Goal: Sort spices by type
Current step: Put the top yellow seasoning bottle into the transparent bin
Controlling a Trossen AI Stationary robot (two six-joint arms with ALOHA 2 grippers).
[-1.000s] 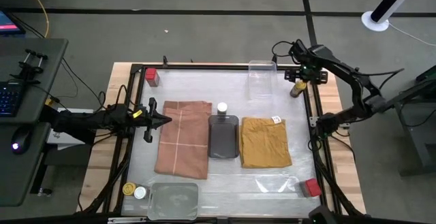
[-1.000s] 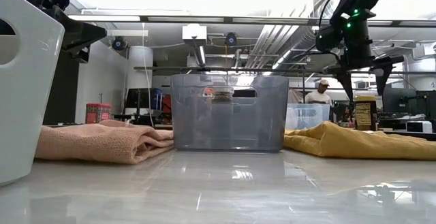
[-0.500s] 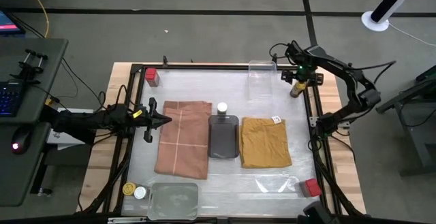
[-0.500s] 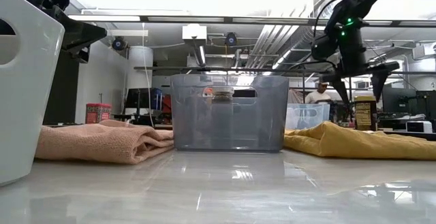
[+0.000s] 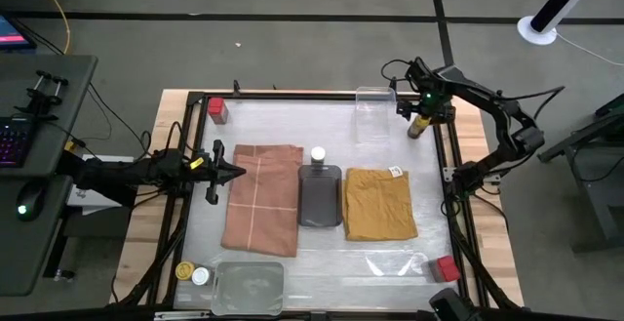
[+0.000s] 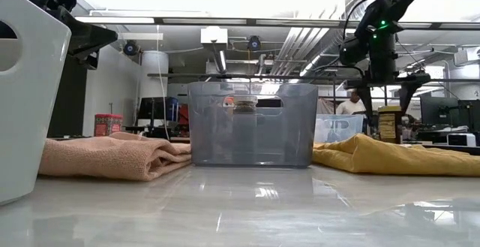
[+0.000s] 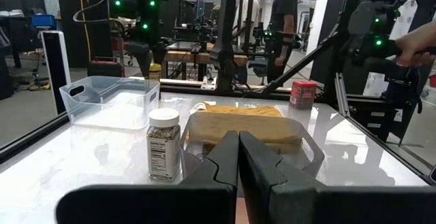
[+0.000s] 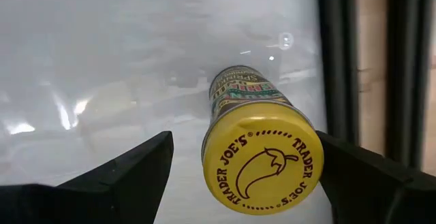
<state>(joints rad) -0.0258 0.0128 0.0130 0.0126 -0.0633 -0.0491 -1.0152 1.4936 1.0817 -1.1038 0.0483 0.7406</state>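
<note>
I need to sort the dark jar into the clear plastic tray (image 5: 375,114), so I should grab the jar's yellow cap with my right gripper next.
My right gripper (image 5: 419,116) hangs open over the table's far right corner, pointing down. Its fingers stand on either side of a yellow-capped dark jar (image 8: 260,157), which stands upright on the table (image 6: 388,123). My left gripper (image 5: 234,173) waits shut at the left edge of the pink cloth. A white-capped jar (image 5: 318,154) stands at the far end of the dark grey tray (image 5: 320,199). One red tin (image 5: 216,109) sits in the far left corner, another (image 5: 448,268) near right. A yellow-capped jar (image 5: 184,271) and a white-capped jar (image 5: 200,276) stand near left. My right gripper comes from above with the jar between its open fingers. One finger (image 8: 368,176) lies close against the rim of the yellow cap (image 8: 315,141); whether it touches I cannot tell. The other finger stands apart from the jar.
A pink cloth (image 5: 263,204) and a mustard cloth (image 5: 378,204) flank the dark grey tray. Clear plastic trays lie at the far edge (image 5: 374,106) and near left (image 5: 249,287). The black frame rail (image 5: 450,165) runs close beside the jar.
My right gripper has moved toward the table's left and a little down, staying open around the yellow-capped jar. The jar has slid a short way toward the table's left with it, still upright.
</note>
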